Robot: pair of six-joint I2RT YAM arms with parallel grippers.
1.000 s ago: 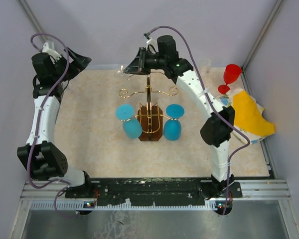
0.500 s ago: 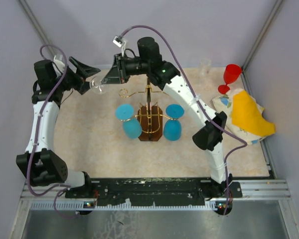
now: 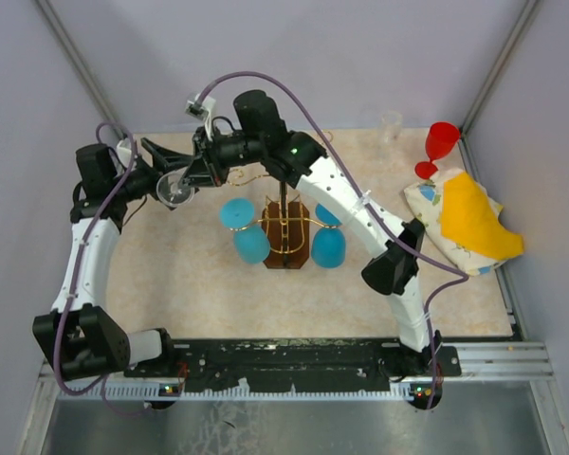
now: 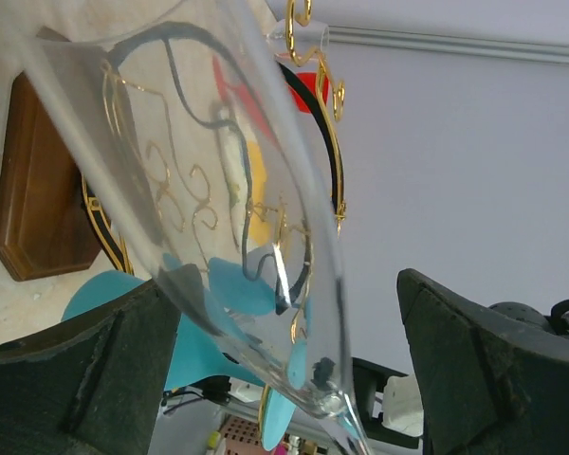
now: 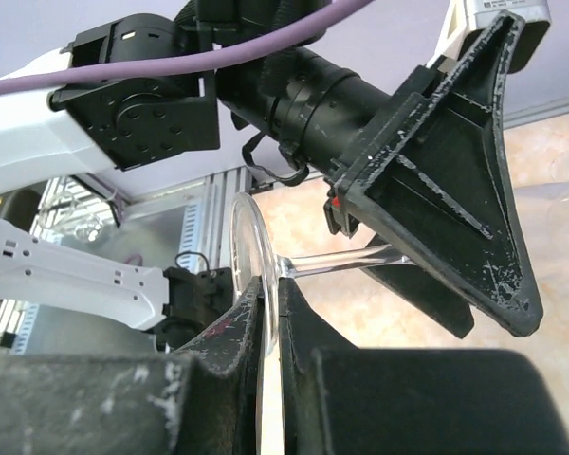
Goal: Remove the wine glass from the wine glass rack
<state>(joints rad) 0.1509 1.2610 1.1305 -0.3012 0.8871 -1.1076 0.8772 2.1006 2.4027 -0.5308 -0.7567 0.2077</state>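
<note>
The wine glass bowl's narrow end is between my left gripper's fingers, and its wide part slants left in the wrist view. My left gripper would hold it at an angle if I closed now, so my right gripper should straighten the glass before I close.
The gold wire wine glass rack stands mid-table on its dark wooden base, with two blue glasses hanging upside down from its lower arms. My right gripper reaches left past the rack and is shut on the foot of a clear wine glass. In the right wrist view the gripper pinches the foot disc, and the stem runs right. My left gripper is open, with the glass's bowl between its fingers. The rack's wires show behind the bowl.
A red glass and a small clear glass stand at the back right. A yellow and white cloth lies at the right edge. Grey walls close in the back and both sides.
My right gripper has carried the clear glass from above the rack leftwards and towards the front. My left gripper has moved in from the back left, and its open fingers now flank the bowl.
</note>
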